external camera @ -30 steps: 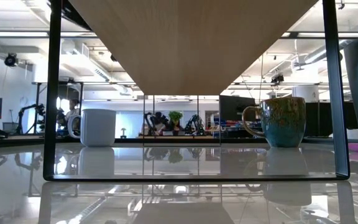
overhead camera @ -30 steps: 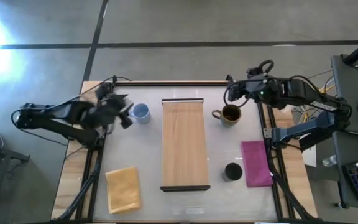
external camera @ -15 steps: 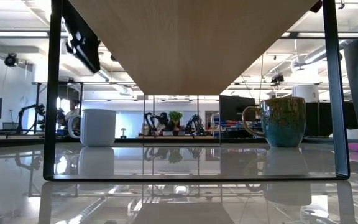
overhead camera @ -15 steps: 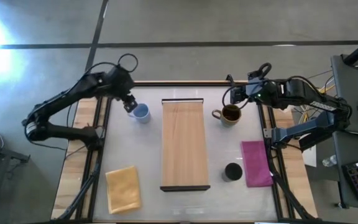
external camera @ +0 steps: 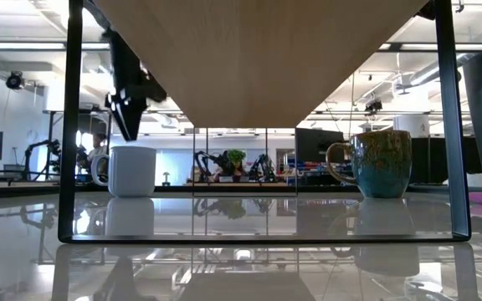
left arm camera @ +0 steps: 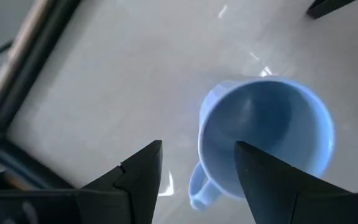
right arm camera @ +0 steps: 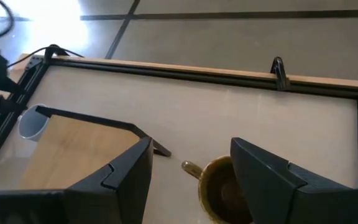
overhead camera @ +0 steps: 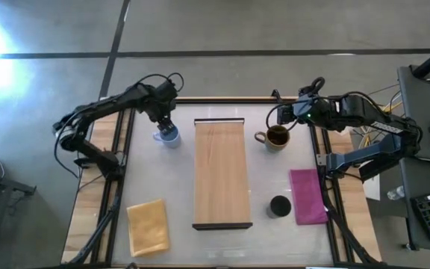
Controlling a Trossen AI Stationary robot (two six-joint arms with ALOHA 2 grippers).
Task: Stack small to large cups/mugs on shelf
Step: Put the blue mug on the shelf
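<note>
My left gripper needs to grab the light-blue mug by its rim (overhead camera: 163, 133) beside the mug's handle next. Then it can stack the mugs on the shelf (overhead camera: 221, 172).
The light-blue mug (overhead camera: 169, 135) stands upright on the table left of the shelf (overhead camera: 221, 172), its handle (left arm camera: 199, 186) toward the left edge. My left gripper (overhead camera: 163, 124) hovers open just above it (external camera: 128, 125). In the left wrist view (left arm camera: 197, 168) one finger is over the mug's rim (left arm camera: 266, 134) and the other beyond the handle. The brown mug (overhead camera: 275, 137) stands right of the shelf, with my right gripper (right arm camera: 191, 168) open above and behind it. The black cup (overhead camera: 279, 206) stands near the shelf's near right corner.
A yellow cloth (overhead camera: 148, 228) lies at the near left and a magenta cloth (overhead camera: 307, 196) lies right of the black cup. The shelf stands on dark end frames (external camera: 72, 125), raised above the table. A dark rail (overhead camera: 215, 99) borders the table's far edge.
My left gripper has swung from the table's left edge toward the light-blue mug and come down to just above it, fingers pointing down. The mugs, the cup and my right arm have stayed where they were.
</note>
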